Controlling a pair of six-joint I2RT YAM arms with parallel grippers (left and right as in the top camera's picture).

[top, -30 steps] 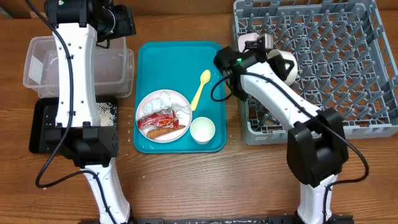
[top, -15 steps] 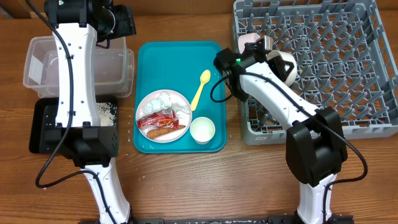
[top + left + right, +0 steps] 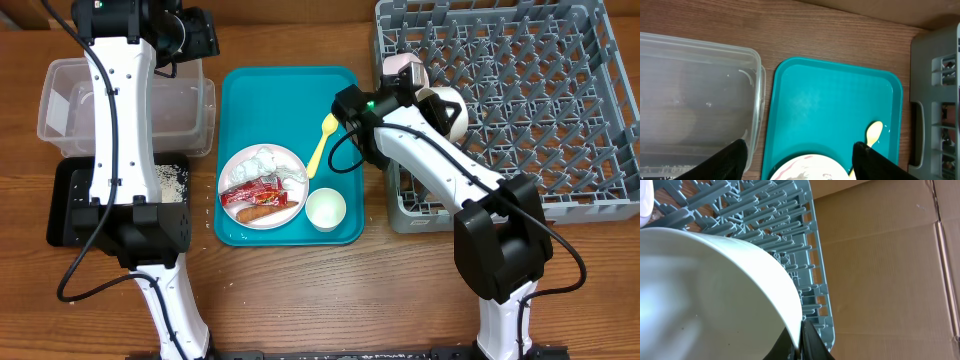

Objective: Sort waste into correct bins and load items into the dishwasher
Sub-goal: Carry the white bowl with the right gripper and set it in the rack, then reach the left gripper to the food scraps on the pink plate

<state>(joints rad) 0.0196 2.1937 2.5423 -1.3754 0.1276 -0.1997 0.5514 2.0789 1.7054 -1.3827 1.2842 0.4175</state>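
I should open my right gripper and let go of the bowl now, because the white bowl [image 3: 452, 110] is on edge over the rack's wires, clear of the pink cup.
My right gripper [image 3: 432, 93] is shut on the rim of a white bowl [image 3: 452, 110] and holds it on edge over the left side of the grey dish rack [image 3: 560, 110]. In the right wrist view the bowl [image 3: 705, 295] fills the left, with its rim pinched between the fingers [image 3: 801, 340] and the rack [image 3: 755, 210] behind it. My left gripper [image 3: 195, 35] is open and empty, high above the teal tray [image 3: 270, 90]. Its fingers [image 3: 800, 162] frame the tray [image 3: 835, 100]. On the tray are a white plate [image 3: 262, 187] with wrappers and a sausage, a yellow spoon [image 3: 322, 143] and a small white cup [image 3: 326, 208].
A clear plastic bin [image 3: 60, 100] stands at the left, with a black bin [image 3: 75, 200] holding white grains in front of it. A pink cup [image 3: 400, 68] sits in the rack's left corner. Brown cardboard [image 3: 890, 280] lies beyond the rack.
My right arm has shifted a little to the left with the bowl still in its grip. The left arm has not moved.
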